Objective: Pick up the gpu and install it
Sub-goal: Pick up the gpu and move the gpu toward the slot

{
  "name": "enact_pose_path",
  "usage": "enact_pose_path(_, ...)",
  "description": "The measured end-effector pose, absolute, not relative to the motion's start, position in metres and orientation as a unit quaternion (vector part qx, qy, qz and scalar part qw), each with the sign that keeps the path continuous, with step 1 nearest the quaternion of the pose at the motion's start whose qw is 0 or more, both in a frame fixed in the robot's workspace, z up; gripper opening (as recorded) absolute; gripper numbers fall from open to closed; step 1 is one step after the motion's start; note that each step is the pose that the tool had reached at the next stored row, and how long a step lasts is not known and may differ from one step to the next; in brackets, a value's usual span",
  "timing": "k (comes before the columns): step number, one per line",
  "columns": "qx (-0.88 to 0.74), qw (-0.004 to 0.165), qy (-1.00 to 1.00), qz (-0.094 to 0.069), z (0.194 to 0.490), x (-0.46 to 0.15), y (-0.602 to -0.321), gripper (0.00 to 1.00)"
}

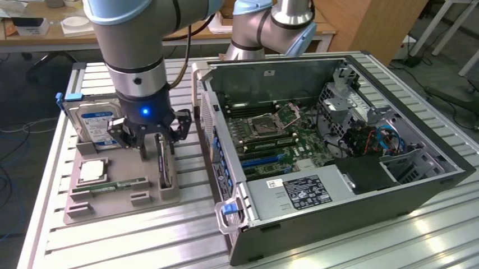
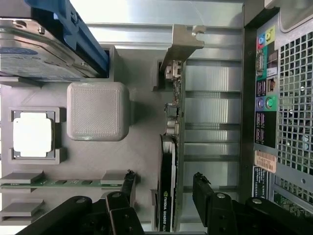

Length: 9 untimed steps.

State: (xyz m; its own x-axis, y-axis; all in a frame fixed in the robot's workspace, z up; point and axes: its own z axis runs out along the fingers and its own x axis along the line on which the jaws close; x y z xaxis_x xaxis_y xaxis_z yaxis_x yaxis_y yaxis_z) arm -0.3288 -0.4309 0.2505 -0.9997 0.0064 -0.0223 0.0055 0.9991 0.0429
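My gripper's fingers are above the GPU's top edge (image 2: pixel 168 191) over the grey tray (image 2: pixel 146 166), so it isn't time to close yet. My gripper should go lower first and then close on the GPU.
The gpu (image 1: pixel 163 166) is a thin dark card standing on edge in a slot of the grey parts tray (image 1: pixel 120 208). In the wrist view the gpu (image 2: pixel 170 171) appears edge-on, with its silver end bracket (image 2: pixel 182 43) at the far end. My gripper (image 1: pixel 152 141) hangs just over the card's near end and is open. In the wrist view my gripper (image 2: pixel 165 188) has one black finger (image 2: pixel 128 185) on each side of the card, and neither touches it.
The tray also holds a silver hard drive (image 1: pixel 96 120) with a blue label, a CPU (image 1: pixel 93 170) and a green RAM stick (image 1: pixel 112 185). Beside the tray, on the exterior view's right, lies the open computer case (image 1: pixel 419 193) with its motherboard (image 1: pixel 277 137). A second arm (image 1: pixel 270 28) stands behind.
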Motion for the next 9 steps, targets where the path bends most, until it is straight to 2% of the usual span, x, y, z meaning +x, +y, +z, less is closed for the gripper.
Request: enact_pose_path(9, 0.003, 0.011, 1.0, 0.021, 0.237, -0.328, -0.431, 0.59)
